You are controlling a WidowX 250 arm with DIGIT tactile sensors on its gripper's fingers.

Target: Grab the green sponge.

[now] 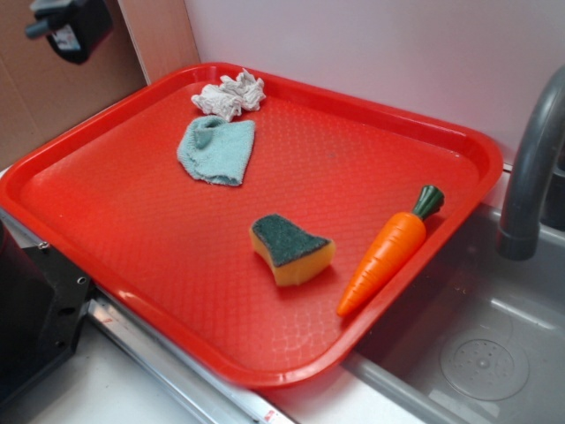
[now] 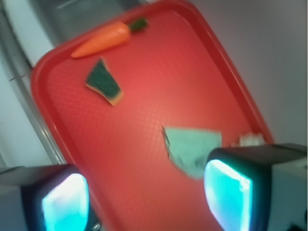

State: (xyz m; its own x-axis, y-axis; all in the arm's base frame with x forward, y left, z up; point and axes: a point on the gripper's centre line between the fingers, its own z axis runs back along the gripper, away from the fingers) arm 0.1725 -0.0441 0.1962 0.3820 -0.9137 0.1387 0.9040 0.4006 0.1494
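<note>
I need to lift the green sponge off the red tray, so my gripper should grab it by its narrower end (image 1: 270, 229) next.
The green sponge (image 1: 291, 247), dark green top over yellow-orange foam, lies on the red tray (image 1: 132, 230) toward its front right. In the wrist view the sponge (image 2: 103, 82) sits far up the tray (image 2: 144, 159), well away from the gripper. My gripper (image 2: 147, 195) is open and empty, its two cyan pads wide apart high above the tray's far left end. In the exterior view only a black part of the arm (image 1: 71, 26) shows at the top left, high above the tray.
An orange toy carrot (image 1: 388, 252) lies right of the sponge by the tray rim. A pale teal cloth (image 1: 216, 150) and a whitish rag (image 1: 229, 94) lie at the tray's far end. A grey faucet (image 1: 530, 168) and sink (image 1: 481, 353) stand right.
</note>
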